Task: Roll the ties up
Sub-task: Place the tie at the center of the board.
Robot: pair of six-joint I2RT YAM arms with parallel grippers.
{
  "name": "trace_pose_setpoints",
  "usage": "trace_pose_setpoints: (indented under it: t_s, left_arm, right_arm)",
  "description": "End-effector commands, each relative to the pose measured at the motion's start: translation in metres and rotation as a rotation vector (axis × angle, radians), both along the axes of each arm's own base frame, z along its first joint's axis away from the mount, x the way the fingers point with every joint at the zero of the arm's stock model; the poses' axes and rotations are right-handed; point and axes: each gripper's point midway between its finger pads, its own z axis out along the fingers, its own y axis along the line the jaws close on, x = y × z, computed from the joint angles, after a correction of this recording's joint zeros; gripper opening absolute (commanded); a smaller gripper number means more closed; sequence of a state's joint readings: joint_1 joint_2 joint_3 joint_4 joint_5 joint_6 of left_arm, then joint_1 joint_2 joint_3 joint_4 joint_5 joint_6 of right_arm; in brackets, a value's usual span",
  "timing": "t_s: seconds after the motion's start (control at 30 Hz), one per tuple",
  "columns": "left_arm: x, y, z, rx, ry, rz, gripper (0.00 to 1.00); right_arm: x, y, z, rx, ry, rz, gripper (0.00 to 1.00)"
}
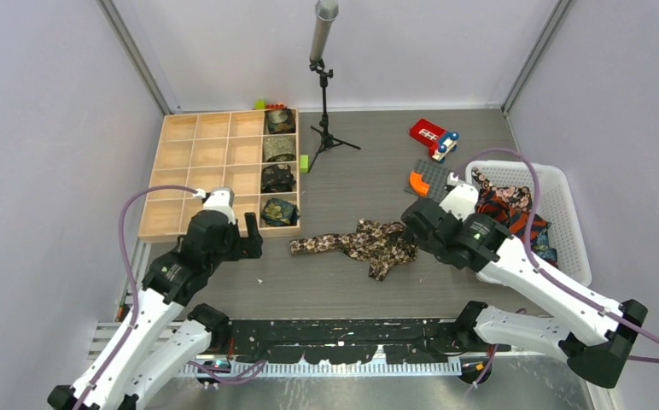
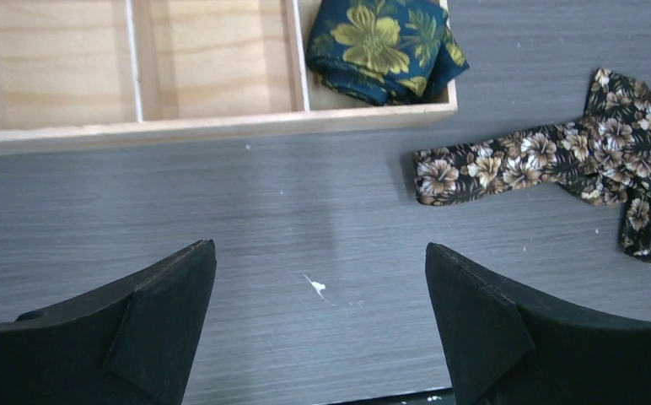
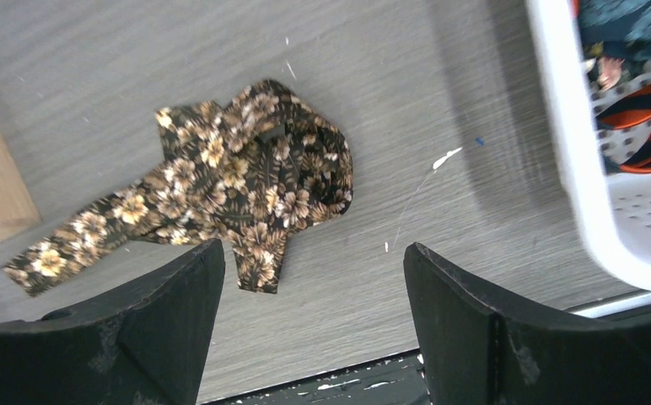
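My left gripper grabs the dark brown floral tie (image 1: 362,243) by the fold (image 1: 300,246) at its left next, to straighten the crumpled rest for rolling.
A dark brown floral tie (image 1: 362,243) lies crumpled on the grey table between the arms; its narrow end points left. It shows in the left wrist view (image 2: 558,156) and the right wrist view (image 3: 238,181). Several rolled ties (image 1: 278,179) fill the right column of the wooden tray; the nearest is a teal coil with yellow flowers (image 2: 385,42). More unrolled ties (image 1: 510,209) lie in the white basket. My left gripper (image 1: 253,237) is open and empty, left of the tie's narrow end. My right gripper (image 1: 411,226) is open and empty, just right of the crumpled tie.
The wooden compartment tray (image 1: 198,166) stands at the back left. The white basket (image 1: 565,213) stands at the right. A microphone stand (image 1: 324,94), a red toy (image 1: 428,132), a grey block with an orange piece (image 1: 424,179) and a small green block (image 1: 305,162) stand behind.
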State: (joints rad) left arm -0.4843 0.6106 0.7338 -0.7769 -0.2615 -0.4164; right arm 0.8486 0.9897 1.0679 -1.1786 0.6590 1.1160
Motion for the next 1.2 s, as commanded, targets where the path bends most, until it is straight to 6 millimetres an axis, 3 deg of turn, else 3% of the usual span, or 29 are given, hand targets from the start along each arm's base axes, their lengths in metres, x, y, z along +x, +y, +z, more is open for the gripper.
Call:
trace_pose_setpoints:
  t_s: [0.0,0.17,0.3,0.6,1.0,1.1,1.17]
  left_arm:
    - [-0.004,-0.020,-0.003,-0.120,0.078,0.008,0.93]
    - [0.005,-0.041,-0.026,-0.223,0.086,0.004,0.83]
    - [0.016,-0.055,-0.045,-0.280,0.084,-0.001,0.78]
    - [0.041,-0.083,-0.077,-0.357,0.040,-0.046,0.72]
    - [0.056,-0.111,-0.105,-0.439,0.055,-0.092,0.60]
    - [0.056,-0.116,-0.109,-0.454,0.066,-0.100,0.50]
    - [0.056,-0.117,-0.112,-0.453,0.076,-0.098,0.38]
  right_arm:
    - [0.001,0.030,-0.035,0.065,0.055,0.089,0.81]
    - [-0.006,0.064,-0.064,0.166,0.127,0.221,0.80]
    - [-0.011,0.076,-0.075,0.184,0.169,0.272,0.80]
    - [-0.017,0.075,-0.085,0.163,0.199,0.326,0.80]
    - [-0.026,0.062,-0.094,0.121,0.218,0.339,0.80]
    - [-0.027,0.061,-0.095,0.116,0.220,0.339,0.80]
    - [-0.027,0.059,-0.097,0.109,0.224,0.338,0.80]
